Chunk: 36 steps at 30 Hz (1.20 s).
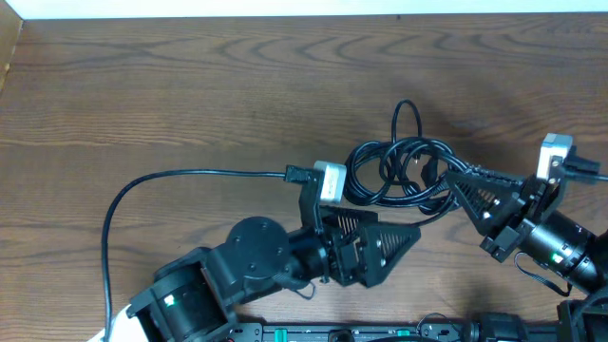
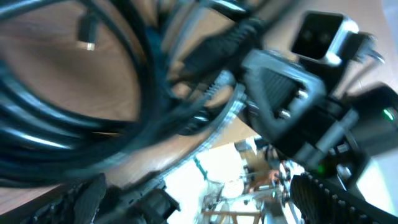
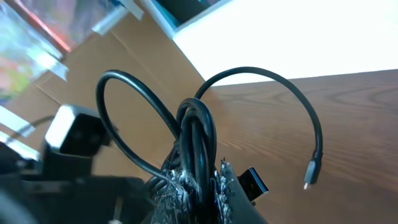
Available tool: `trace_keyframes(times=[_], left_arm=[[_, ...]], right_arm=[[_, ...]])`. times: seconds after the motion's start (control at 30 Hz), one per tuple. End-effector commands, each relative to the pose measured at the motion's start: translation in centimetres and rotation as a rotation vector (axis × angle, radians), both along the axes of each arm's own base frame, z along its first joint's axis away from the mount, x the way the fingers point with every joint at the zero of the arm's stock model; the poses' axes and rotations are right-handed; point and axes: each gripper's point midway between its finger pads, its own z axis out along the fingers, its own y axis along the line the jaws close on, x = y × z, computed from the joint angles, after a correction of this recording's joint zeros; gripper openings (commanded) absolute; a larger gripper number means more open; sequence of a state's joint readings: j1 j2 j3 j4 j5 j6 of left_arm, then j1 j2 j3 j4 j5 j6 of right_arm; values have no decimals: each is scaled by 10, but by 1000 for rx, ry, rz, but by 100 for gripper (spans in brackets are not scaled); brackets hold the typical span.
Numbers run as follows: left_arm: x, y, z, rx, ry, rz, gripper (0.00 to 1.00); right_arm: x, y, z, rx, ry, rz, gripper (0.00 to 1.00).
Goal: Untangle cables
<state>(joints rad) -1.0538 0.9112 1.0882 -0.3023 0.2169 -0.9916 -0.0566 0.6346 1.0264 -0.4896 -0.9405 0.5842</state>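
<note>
Next, my left gripper grabs the coiled loops of the black cable bundle (image 1: 394,171) (image 2: 148,93), opposite my right gripper's hold, to untangle the cables.
A black cable bundle (image 1: 394,171) is held coiled above the wooden table, with one loop sticking up at the back. A long strand (image 1: 171,176) runs from the left wrist camera to the left and curves down to the front edge. My right gripper (image 1: 454,180) is shut on the bundle's right side. In the right wrist view the cables (image 3: 196,134) pass between the right gripper's jaws (image 3: 208,186), with a blue USB plug (image 3: 249,182) and a small connector (image 3: 311,168) hanging free. My left gripper (image 1: 408,237) is open just in front of the bundle. The left wrist view shows blurred cables (image 2: 124,93) above the left gripper's spread fingers (image 2: 208,193).
The two arms are close together at the front right. The right arm's gripper (image 2: 280,93) and its wrist camera (image 2: 320,34) fill the right of the left wrist view. The table's far edge (image 1: 285,17) meets a white wall.
</note>
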Motion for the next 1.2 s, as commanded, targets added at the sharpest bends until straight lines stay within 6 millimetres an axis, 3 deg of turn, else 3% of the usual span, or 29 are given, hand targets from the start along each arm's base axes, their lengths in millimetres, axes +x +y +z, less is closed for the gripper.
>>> trace_keyframes(times=[0.0, 0.07, 0.2, 0.37, 0.67, 0.7, 1.0, 1.1, 1.17], left_arm=[[22, 4, 1, -5, 20, 130, 98], [34, 6, -4, 19, 4, 188, 99], [52, 11, -11, 50, -7, 289, 86], [57, 15, -5, 34, -22, 326, 56], [51, 10, -1, 9, -15, 288, 19], [50, 9, -1, 9, -13, 279, 10], [31, 0, 2, 49, -122, 133, 7], [21, 1, 9, 66, -226, 60, 8], [12, 3, 15, 66, -290, 14, 8]], right_arm=[[-6, 3, 10, 83, 64, 20, 1], [-6, 4, 10, 108, 94, 22, 1], [-10, 6, 11, 126, 117, 47, 1], [-11, 7, 11, 126, 117, 56, 1], [-9, 6, 11, 99, 81, 43, 1], [-7, 5, 11, 86, 64, 33, 1], [-4, 2, 10, -110, -178, 20, 3], [-4, 2, 10, -165, -247, 23, 9], [-4, 2, 10, -202, -291, 26, 17]])
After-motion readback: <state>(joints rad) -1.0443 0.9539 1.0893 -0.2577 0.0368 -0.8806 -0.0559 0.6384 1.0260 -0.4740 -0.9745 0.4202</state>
